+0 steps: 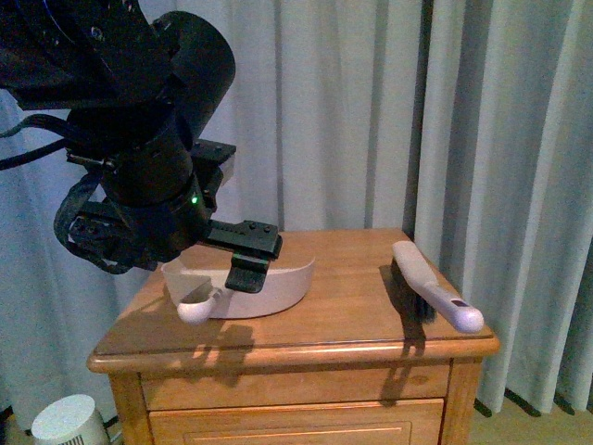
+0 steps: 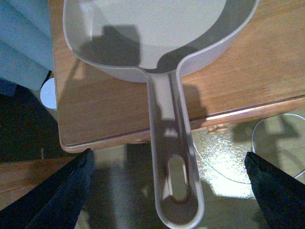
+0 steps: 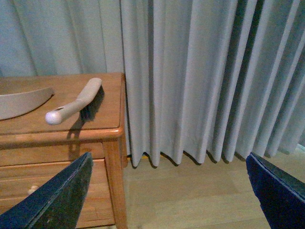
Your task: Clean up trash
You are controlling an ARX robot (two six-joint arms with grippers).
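Note:
My left gripper is open, but the broad pan [image 1: 269,289] is wider than its open fingers, so it will next pick up the dustpan by its slim overhanging handle [image 1: 198,308].
No crumpled paper trash shows in any view. A pinkish dustpan [image 1: 278,278] lies on the wooden nightstand [image 1: 352,306], its handle [image 1: 195,312] sticking out past the front edge. My left gripper [image 1: 246,260] hangs over the dustpan. In the left wrist view it [image 2: 171,191] is open and empty, with a jaw either side of the handle [image 2: 171,143] and not touching it; the pan [image 2: 143,28] looks empty. My right gripper [image 3: 167,191] is open and empty above the floor, beside the nightstand [image 3: 57,131]. It is out of the front view.
A white-handled brush [image 1: 435,287] lies on the nightstand's right side, also in the right wrist view [image 3: 78,102]. Grey curtains [image 1: 371,111] hang behind. A white round object [image 1: 69,422] stands on the floor at lower left. The floor [image 3: 190,191] is smooth.

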